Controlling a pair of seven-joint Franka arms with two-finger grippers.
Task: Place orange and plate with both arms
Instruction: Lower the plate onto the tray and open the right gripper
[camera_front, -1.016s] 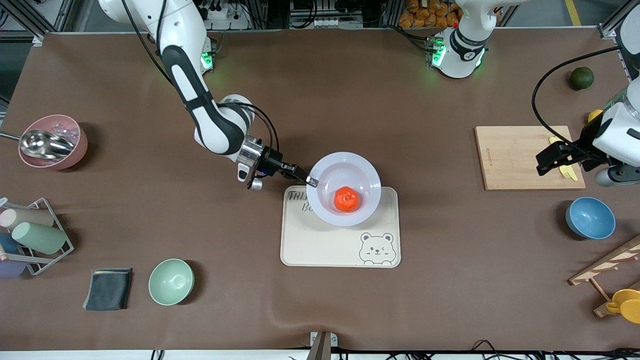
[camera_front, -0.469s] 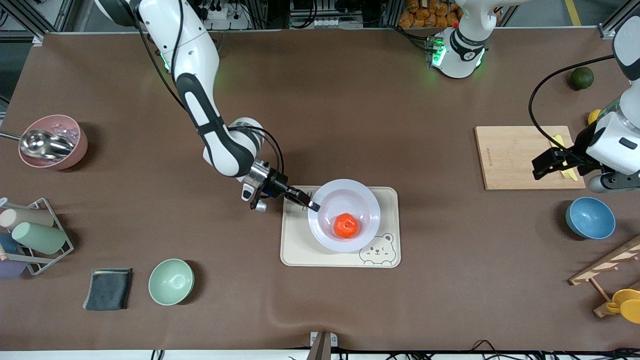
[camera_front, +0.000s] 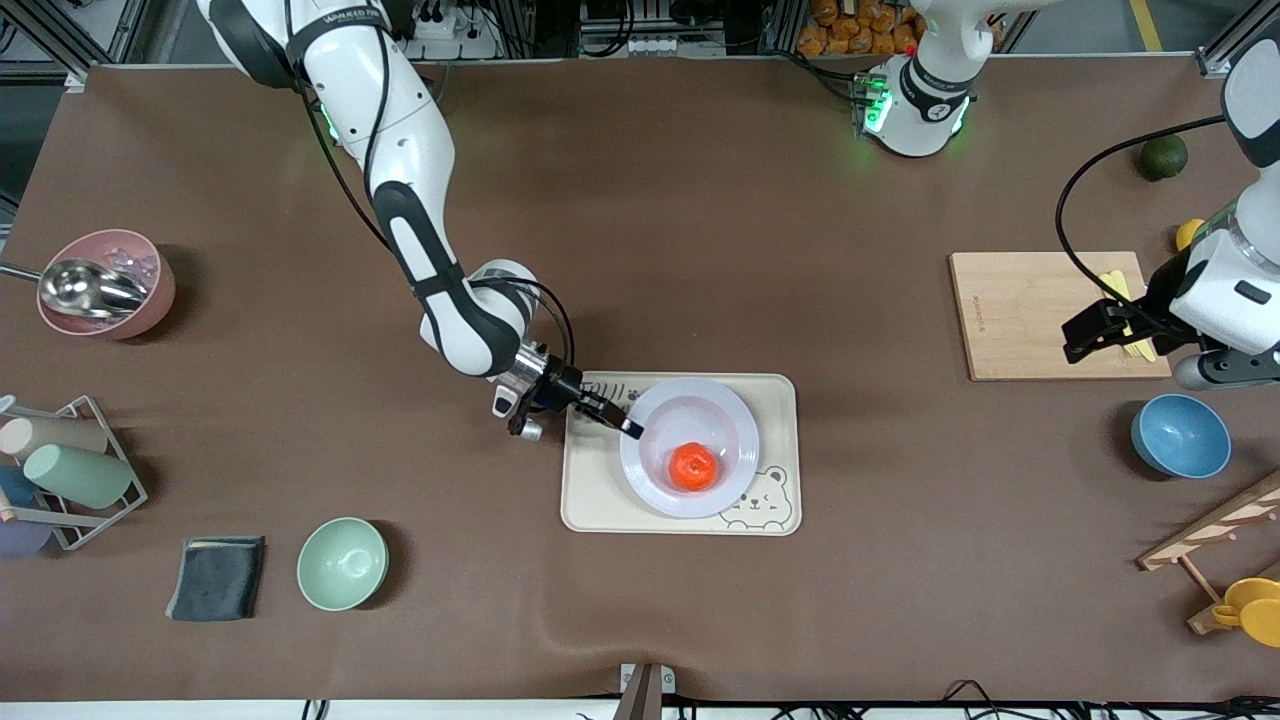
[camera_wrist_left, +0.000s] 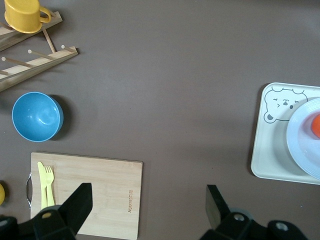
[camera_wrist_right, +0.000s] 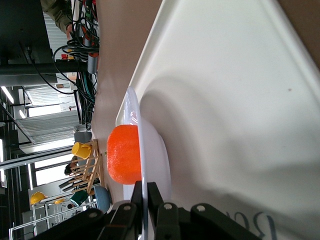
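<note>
I should release the plate with my right gripper: the plate's base (camera_front: 689, 426) is over the bear tray (camera_front: 594, 492), inside the tray's edges.
The pale plate (camera_front: 700, 420) sits over the cream bear-printed tray (camera_front: 600, 500) with the orange (camera_front: 692, 466) in its hollow. I cannot tell whether the plate rests on the tray. My right gripper (camera_front: 630, 428) is shut on the plate's rim at the edge toward the right arm's end. The right wrist view shows its fingers (camera_wrist_right: 156, 200) pinching the thin rim of the plate (camera_wrist_right: 156, 160), the orange (camera_wrist_right: 124, 154) just past them, and the tray (camera_wrist_right: 225, 75) beneath. My left gripper (camera_front: 1085, 340) hangs open and empty over the wooden cutting board (camera_front: 1040, 315). Its wrist view catches the plate (camera_wrist_left: 302, 142) and orange (camera_wrist_left: 316, 125) at the edge.
A yellow fork (camera_wrist_left: 46, 180) lies on the cutting board (camera_wrist_left: 90, 185). A blue bowl (camera_front: 1180, 435) and a wooden rack with a yellow cup (camera_front: 1250, 605) stand toward the left arm's end. A green bowl (camera_front: 342, 563), dark cloth (camera_front: 216, 577), cup rack (camera_front: 65, 470) and pink bowl (camera_front: 105, 283) stand toward the right arm's end.
My right gripper has carried the plate and orange toward the front camera and lower, from the tray's farther edge to over its middle. The left arm has barely shifted.
</note>
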